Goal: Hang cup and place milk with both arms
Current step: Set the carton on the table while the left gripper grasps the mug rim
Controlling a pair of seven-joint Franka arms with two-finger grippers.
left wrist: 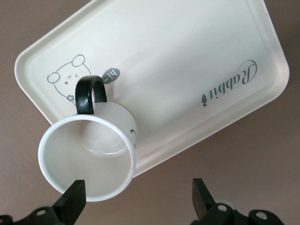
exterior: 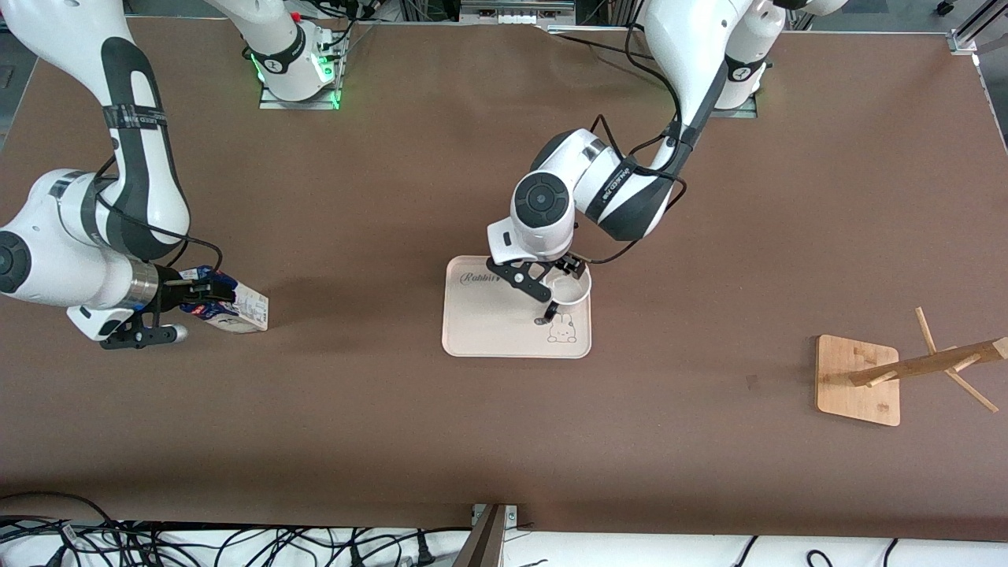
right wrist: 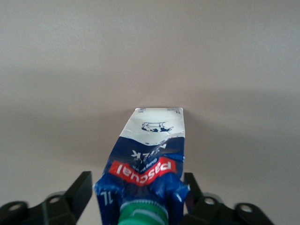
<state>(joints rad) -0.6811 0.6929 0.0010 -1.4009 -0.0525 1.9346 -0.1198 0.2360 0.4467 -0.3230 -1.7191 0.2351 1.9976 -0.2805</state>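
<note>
I should next grab the cup by its rim with my left gripper, so that the cup's black loop handle (left wrist: 90, 93) stays free to hang on the rack.
The cup (exterior: 568, 287) stands open side up on the cream tray (exterior: 480, 323), at the tray's edge toward the left arm's end. In the left wrist view the cup (left wrist: 86, 154) shows its black loop handle (left wrist: 89, 93). My left gripper (exterior: 563, 272) is open just over the cup's rim. In its own view this gripper (left wrist: 138, 201) has one finger over the cup's mouth and the other outside it. The milk (exterior: 240, 307) stands upright on the table toward the right arm's end. My right gripper (exterior: 197, 299) is shut on the blue gabled top of the milk (right wrist: 152, 140), one finger on each side by the green cap.
A wooden cup rack (exterior: 906, 370) with pegs stands on a square wooden base toward the left arm's end of the table, nearer the front camera than the tray. The tray (left wrist: 187, 56) carries a rabbit drawing and the word Rabbit. Cables lie along the table's front edge.
</note>
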